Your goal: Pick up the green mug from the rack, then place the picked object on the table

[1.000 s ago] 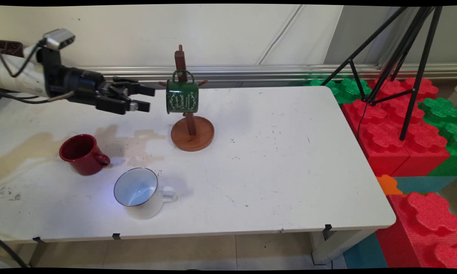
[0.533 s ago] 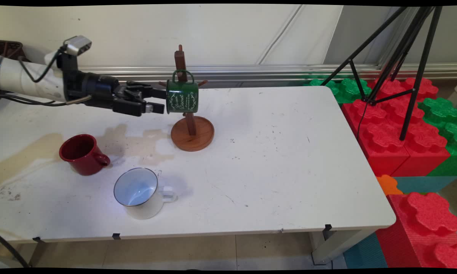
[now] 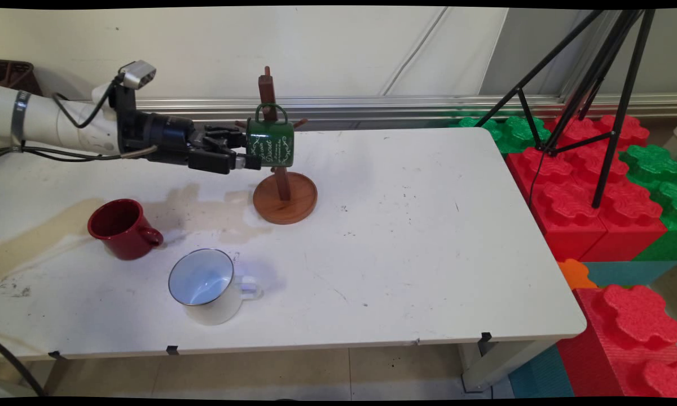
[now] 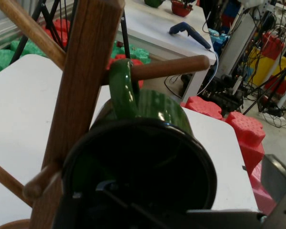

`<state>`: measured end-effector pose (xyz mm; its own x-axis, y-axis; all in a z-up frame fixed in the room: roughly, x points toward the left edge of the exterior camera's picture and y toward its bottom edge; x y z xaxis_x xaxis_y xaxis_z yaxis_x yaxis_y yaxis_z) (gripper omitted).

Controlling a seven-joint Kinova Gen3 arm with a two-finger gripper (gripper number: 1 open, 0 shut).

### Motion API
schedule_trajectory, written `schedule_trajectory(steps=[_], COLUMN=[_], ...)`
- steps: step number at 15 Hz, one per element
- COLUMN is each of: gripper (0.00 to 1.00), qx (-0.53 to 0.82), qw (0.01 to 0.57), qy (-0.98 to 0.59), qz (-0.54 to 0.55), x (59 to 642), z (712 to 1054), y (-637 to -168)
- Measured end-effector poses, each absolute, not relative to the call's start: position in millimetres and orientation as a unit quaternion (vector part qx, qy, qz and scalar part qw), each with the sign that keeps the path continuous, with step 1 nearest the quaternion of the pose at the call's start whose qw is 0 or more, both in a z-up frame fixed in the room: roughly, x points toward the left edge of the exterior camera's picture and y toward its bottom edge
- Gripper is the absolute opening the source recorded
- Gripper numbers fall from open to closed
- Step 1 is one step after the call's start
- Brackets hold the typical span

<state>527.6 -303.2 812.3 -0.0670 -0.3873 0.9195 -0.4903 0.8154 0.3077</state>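
I need to grab the green mug by its rim next, so that the green mug's handle stays free to slip off the wooden peg.
A dark green enamel mug with white lettering hangs by its handle on a peg of the wooden mug tree. Its mouth faces left, toward my gripper. The gripper reaches in level from the left and stands open, its fingertips at the mug's rim, one high and one low. In the hand view the mug's dark opening fills the lower middle, close in front of the hand. One finger shows outside the rim at the right. The tree's post rises just left of the mug.
A red mug stands at the front left, and a white enamel mug stands nearer the front edge. A pale brown shadow spreads across the table beneath the arm. A black tripod and red and green foam blocks stand at the right.
The arm has moved right toward the mug tree. The open gripper, well short of the green mug a second ago, now has its fingertips at the mug's rim. The mugs have not moved.
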Motion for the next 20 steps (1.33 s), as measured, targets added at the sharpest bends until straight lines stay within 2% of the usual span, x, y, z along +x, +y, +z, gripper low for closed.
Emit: schedule_trajectory(steps=[2, 3, 20], gripper=[1.00, 0.00, 0.00], qx=[0.303, 0.304, 0.304], qw=[0.615, 0.616, 0.630], qy=[-0.727, -0.726, -0.714], qz=[0.042, 0.042, 0.031], x=[524.6, 523.4, 517.6], z=[809.7, 808.8, 806.2], y=[-305.8, -306.8, -309.7])
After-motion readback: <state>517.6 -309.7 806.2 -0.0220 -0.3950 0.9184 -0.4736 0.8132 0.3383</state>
